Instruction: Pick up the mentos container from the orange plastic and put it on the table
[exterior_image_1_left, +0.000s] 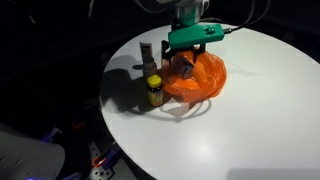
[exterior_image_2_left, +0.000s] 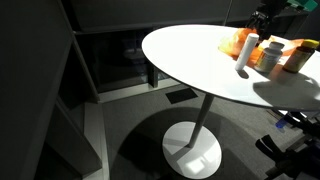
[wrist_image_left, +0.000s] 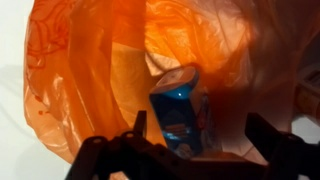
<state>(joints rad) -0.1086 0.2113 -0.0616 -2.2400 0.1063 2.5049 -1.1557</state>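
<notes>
The mentos container's near end is between my open fingers and both its sides are free, so my gripper should close on it.
The mentos container is a blue box that stands inside the crumpled orange plastic bag. In the wrist view it lies between my gripper's two dark fingers. The left finger is close to its side and the right finger stands well apart from it. The gripper is open. In an exterior view the gripper reaches down into the top of the orange bag on the white round table. The bag also shows in an exterior view, where the container is hidden.
A small jar with a yellow label and a dark slim bottle stand just beside the bag. In an exterior view a white bottle and two jars stand near it. The table edge curves close by.
</notes>
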